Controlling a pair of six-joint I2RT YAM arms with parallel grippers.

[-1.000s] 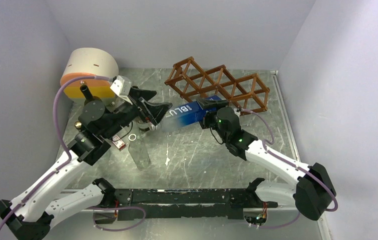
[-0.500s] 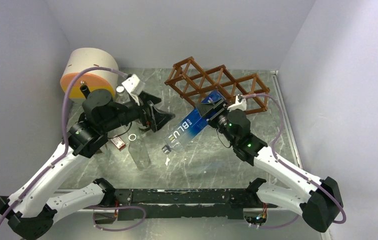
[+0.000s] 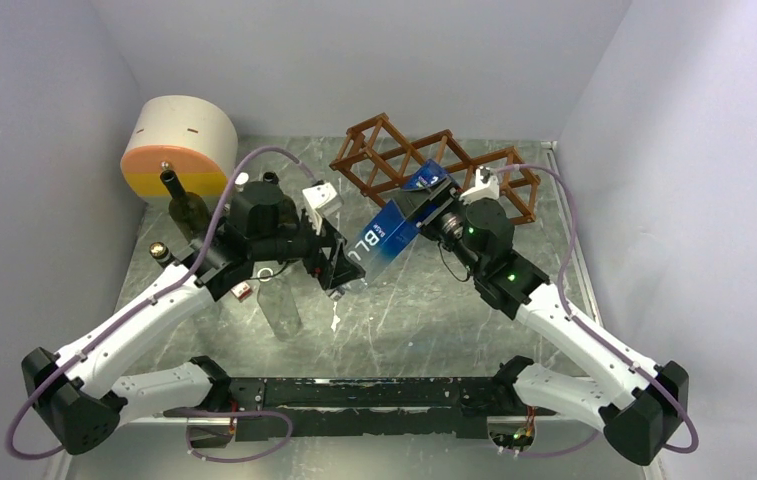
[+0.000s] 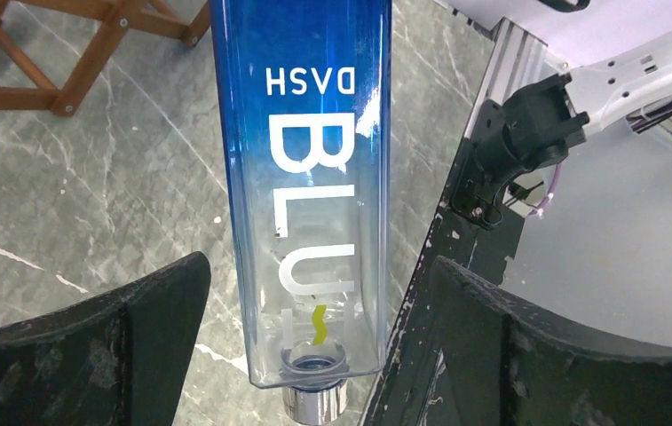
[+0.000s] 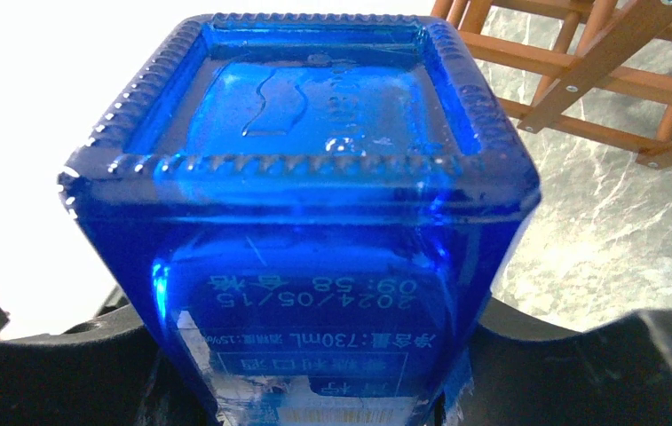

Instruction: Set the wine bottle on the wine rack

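Observation:
My left gripper's fingers stop short and the silver cap shows, so they would miss the bottle (image 3: 381,240) (image 4: 307,195) if I closed now, and I should first lower the gripper about 4 cm and move it about 2 cm to the right.
The wine bottle (image 3: 384,236) is a square blue-to-clear glass bottle marked "BLU". It hangs tilted, silver-capped neck down-left and base up-right. My right gripper (image 3: 436,216) is shut on its base end, which fills the right wrist view (image 5: 305,177). My left gripper (image 3: 340,270) is open, and its jaws stop short of the neck end (image 4: 310,177), not yet either side of it. The reddish-brown lattice wine rack (image 3: 424,165) stands just behind the bottle's base. It also shows in the left wrist view (image 4: 48,53) and the right wrist view (image 5: 598,71).
A tan and orange drum (image 3: 179,145) sits at the back left, with a dark upright bottle (image 3: 186,205) in front of it. A clear glass bottle (image 3: 279,305) stands upright under my left arm. Grey walls close in the table on three sides.
My right arm has raised the bottle's base toward the rack and tipped the neck down. My left gripper has swung right, and its open jaws are now just short of the neck end.

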